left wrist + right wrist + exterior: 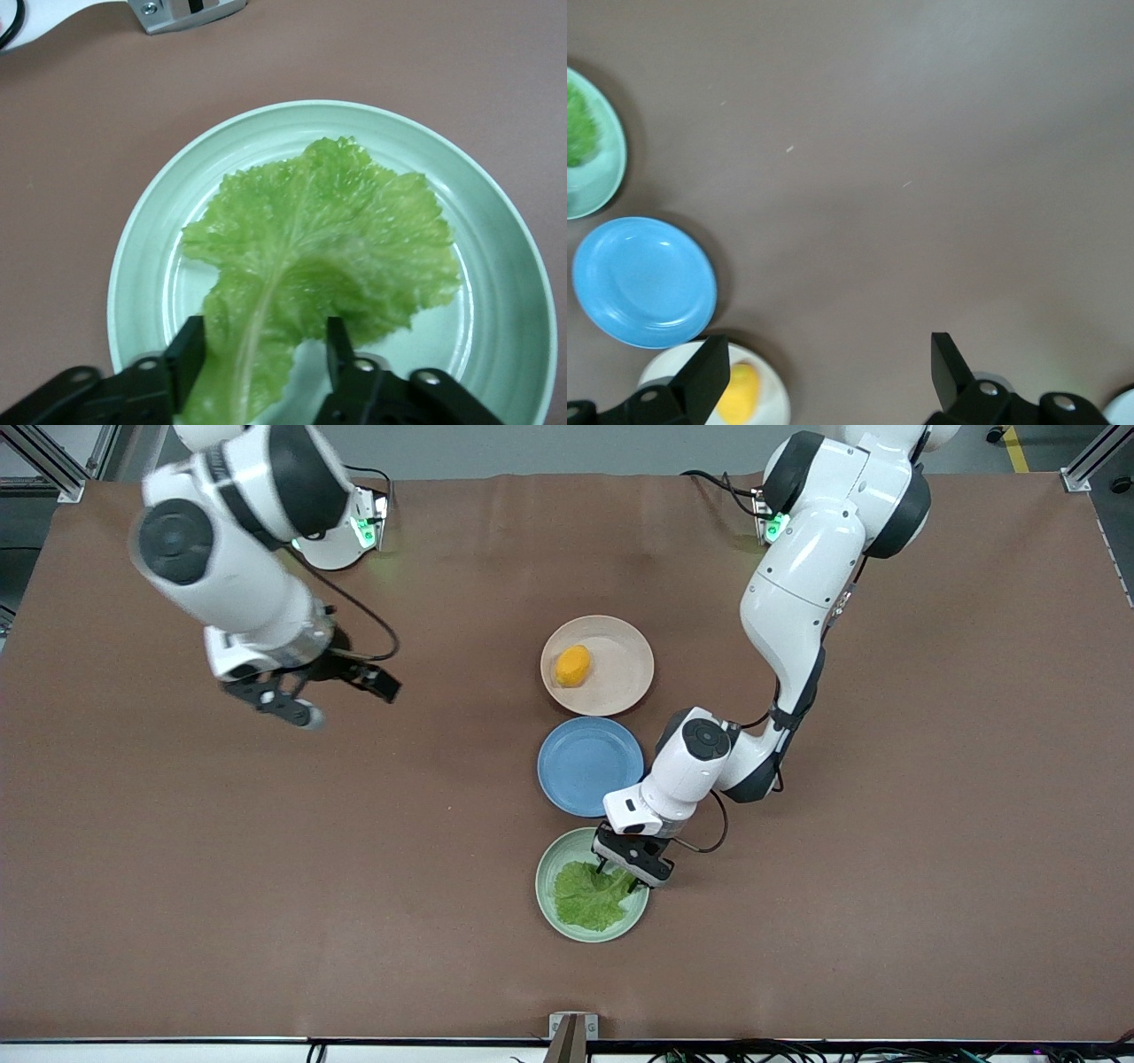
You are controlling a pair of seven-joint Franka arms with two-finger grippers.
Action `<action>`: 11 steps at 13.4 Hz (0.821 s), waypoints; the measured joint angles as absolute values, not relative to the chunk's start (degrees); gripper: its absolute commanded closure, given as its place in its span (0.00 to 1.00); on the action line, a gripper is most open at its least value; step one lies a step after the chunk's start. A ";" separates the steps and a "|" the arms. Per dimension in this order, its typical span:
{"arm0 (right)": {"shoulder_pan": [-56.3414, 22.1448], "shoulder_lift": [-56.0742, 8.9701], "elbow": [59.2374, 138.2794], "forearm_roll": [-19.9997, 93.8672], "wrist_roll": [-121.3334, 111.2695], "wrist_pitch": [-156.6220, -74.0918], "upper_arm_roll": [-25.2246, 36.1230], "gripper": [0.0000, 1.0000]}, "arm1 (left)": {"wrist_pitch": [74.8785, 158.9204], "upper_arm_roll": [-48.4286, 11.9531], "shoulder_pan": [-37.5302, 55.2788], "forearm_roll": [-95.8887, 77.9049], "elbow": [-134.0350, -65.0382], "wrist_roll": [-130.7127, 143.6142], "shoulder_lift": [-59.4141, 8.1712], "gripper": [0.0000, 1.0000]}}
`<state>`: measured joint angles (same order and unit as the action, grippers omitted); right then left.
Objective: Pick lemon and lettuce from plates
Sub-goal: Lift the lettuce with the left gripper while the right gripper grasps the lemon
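I should grab the lemon by its rounded sides with my right gripper next, to pick it from the beige-pink plate.
The lettuce lies on the pale green plate, the plate nearest the front camera. My left gripper is down at that plate, open, with one finger on each side of the leaf's stem end. In the left wrist view the lettuce spreads over the green plate and its rib runs between my left gripper's fingers. The lemon sits on the beige-pink plate. My right gripper is open and empty, up over bare table toward the right arm's end. The right wrist view shows the lemon beside one finger.
A blue plate stands empty between the two other plates, close beside my left arm's wrist. It also shows in the right wrist view, with the green plate past it. A brown mat covers the table.
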<state>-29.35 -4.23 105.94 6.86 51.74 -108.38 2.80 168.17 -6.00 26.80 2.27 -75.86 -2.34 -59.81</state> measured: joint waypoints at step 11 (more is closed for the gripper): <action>-54.39 -23.03 111.29 6.79 84.02 -138.19 2.92 0.00 | 163.27 -5.98 21.41 2.26 -84.48 1.17 -45.11 0.97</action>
<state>-54.39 -23.03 111.29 6.79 84.02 -138.19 2.92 163.27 -5.98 21.41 2.26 -84.48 1.17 -45.11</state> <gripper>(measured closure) 0.000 0.956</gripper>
